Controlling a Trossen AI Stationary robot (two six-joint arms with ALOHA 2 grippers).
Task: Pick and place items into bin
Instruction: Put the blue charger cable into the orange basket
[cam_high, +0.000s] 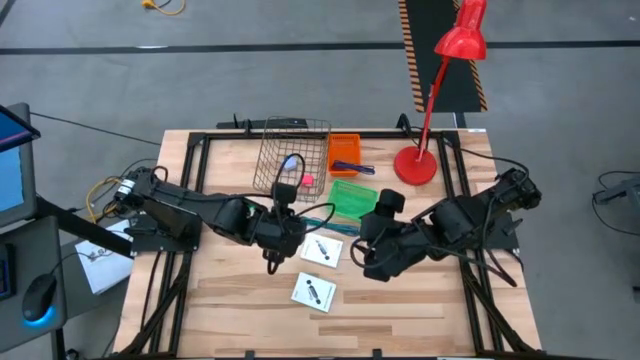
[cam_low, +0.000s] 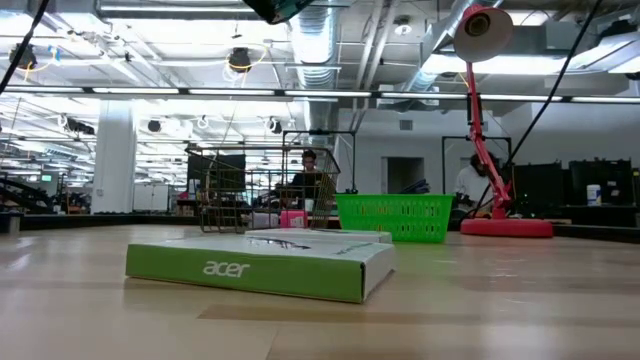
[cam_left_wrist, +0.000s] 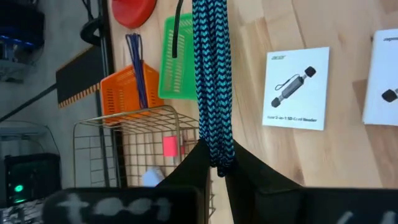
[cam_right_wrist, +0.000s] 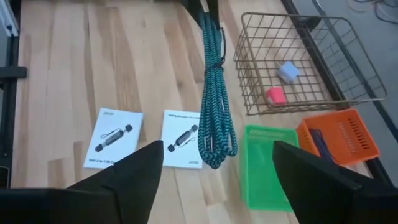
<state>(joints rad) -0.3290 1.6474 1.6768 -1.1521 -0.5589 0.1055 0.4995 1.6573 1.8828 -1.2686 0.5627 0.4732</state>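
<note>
My right gripper grabs the teal cord by its looped end next, to place the cord in the orange bin.
My left gripper is shut on a bundle of teal-and-black braided cord, which reaches from it toward the table's right. My right gripper is open and empty just beyond the cord's looped free end. Two flat white packets lie on the table below and in front of the cord. A lilac cube and a pink cube lie in the wire basket. A bundle of purple cord lies in the orange bin. My left gripper pinches the cord bundle between its two fingers at one end, several strands together. The fingers lie along the cord, which runs straight on from them toward the green bin. The cord's teal shows at the top edge of the low view, well above the table.
A green bin stands beside the orange one, right of the wire basket. A red desk lamp stands at the far right. One packet lies close to the low camera. Bare wood lies along the table's near edge.
</note>
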